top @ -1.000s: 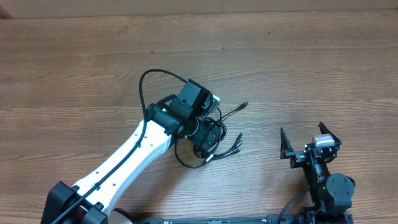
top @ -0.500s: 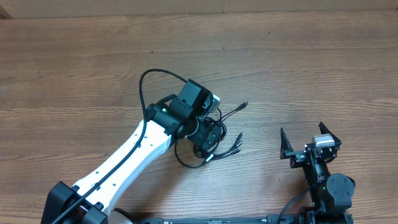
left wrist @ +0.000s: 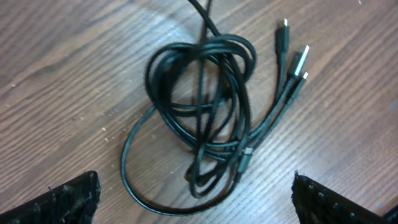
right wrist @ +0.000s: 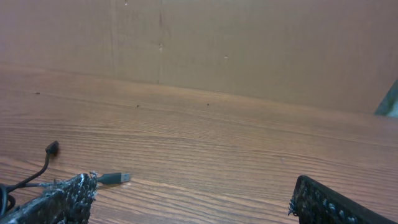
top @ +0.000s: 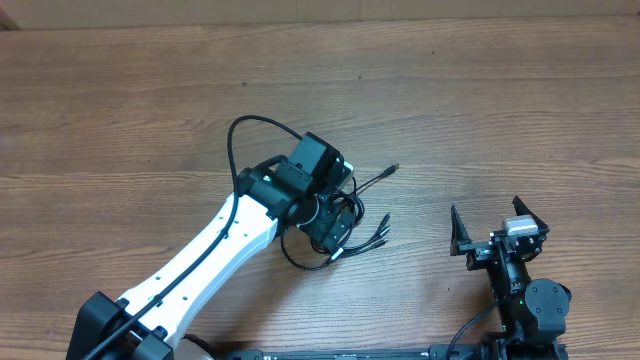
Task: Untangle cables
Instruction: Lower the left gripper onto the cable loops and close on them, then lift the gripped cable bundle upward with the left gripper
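The left gripper grabs the cables by the looped parts away from the plug tips next, which leaves the cables free to untangle.
The cables [left wrist: 201, 81] lie in a tangled black coil on the wooden table, with three short plug tips [left wrist: 300, 57] fanning out at the upper right. From overhead, most of the bundle is under my left wrist; the plug tips [top: 372, 236] and one stray plug end [top: 391, 170] stick out to the right. My left gripper [left wrist: 196, 202] hangs open just above the coil, one finger on each side of it and touching nothing. My right gripper [top: 492, 225] stands open and holding nothing at the table's lower right, apart from the cables. Its wrist view shows a USB plug [right wrist: 115, 178] lying ahead at the left.
The left arm's own thick black wire [top: 240, 128] arches above its wrist. A brown wall [right wrist: 249, 43] rises behind the table's far edge. Bare wood [top: 450, 90] lies between the two grippers and across the top half.
The left wrist has shifted slightly down and right over the coil, its wire loop moving with it. The cables and the right arm have not moved.
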### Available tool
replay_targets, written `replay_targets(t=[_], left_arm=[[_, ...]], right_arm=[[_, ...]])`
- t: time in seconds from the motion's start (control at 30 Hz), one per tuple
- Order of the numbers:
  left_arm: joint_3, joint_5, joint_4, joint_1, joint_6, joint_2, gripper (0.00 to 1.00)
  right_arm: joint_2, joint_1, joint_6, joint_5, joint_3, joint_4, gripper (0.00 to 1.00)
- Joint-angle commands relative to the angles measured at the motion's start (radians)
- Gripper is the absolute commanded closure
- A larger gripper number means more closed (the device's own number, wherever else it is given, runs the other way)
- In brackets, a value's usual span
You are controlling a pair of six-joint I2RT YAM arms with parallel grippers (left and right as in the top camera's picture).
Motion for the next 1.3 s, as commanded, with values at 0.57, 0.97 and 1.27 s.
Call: replay_targets(t=[0.57,0.97,1.27], left_arm=[[-0.071,-0.053,0.032,-0.069,0.041,0.018,0.0],[-0.084,-0.045,0.132,-0.07,0.021,0.137,0.02],[-0.083,-0.019,0.172,-0.069,0.003,0.191,0.63]], right_arm=[[-0.01,0.007,-0.003,-0.001,-0.005,0.006,0.0],[-0.01,0.007,-0.004,-0.001,-0.005,0.006,0.0],[-0.01,0.007,-0.004,-0.001,-0.005,0.006,0.0]])
